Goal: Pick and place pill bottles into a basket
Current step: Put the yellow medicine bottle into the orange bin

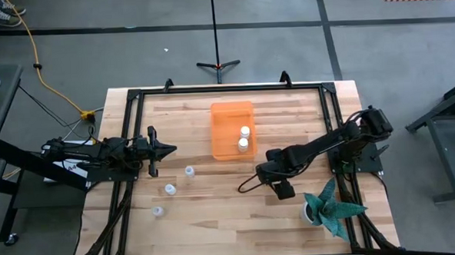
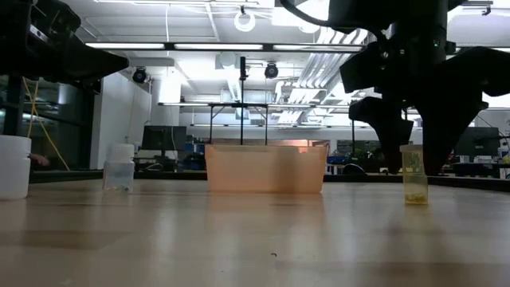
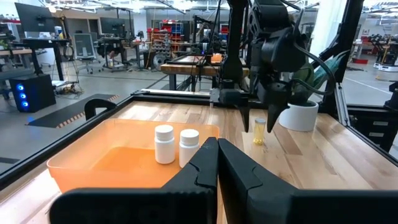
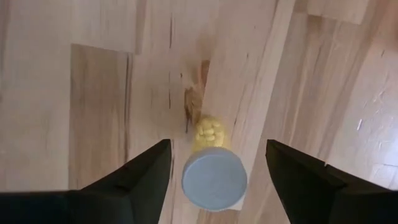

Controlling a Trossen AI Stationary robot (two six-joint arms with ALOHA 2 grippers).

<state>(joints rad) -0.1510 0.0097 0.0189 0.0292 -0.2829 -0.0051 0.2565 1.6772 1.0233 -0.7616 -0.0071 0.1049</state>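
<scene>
The yellow pill bottle needs my right gripper on its white-capped top [image 4: 214, 179] next, to go in the orange basket.
The orange basket [image 1: 232, 116] stands at the table's far middle with two white-capped pill bottles [image 1: 243, 138] upright inside; they also show in the left wrist view [image 3: 164, 143]. Three more bottles [image 1: 170, 190] stand on the table's left half. One bottle with yellow pills [image 4: 214, 177] stands upright on the wood, right of the basket [image 2: 413, 177]. My right gripper [image 4: 216, 149] is open above it, pointing down, one finger on either side of the bottle, apart from it. My left gripper [image 1: 165, 151] is shut and empty, left of the basket.
A white pot with a teal plant [image 1: 317, 208] stands near the table's right front corner, close to my right gripper. A black frame [image 1: 226, 89] runs along the table's far and side edges. Bare wood lies between the basket and the near edge.
</scene>
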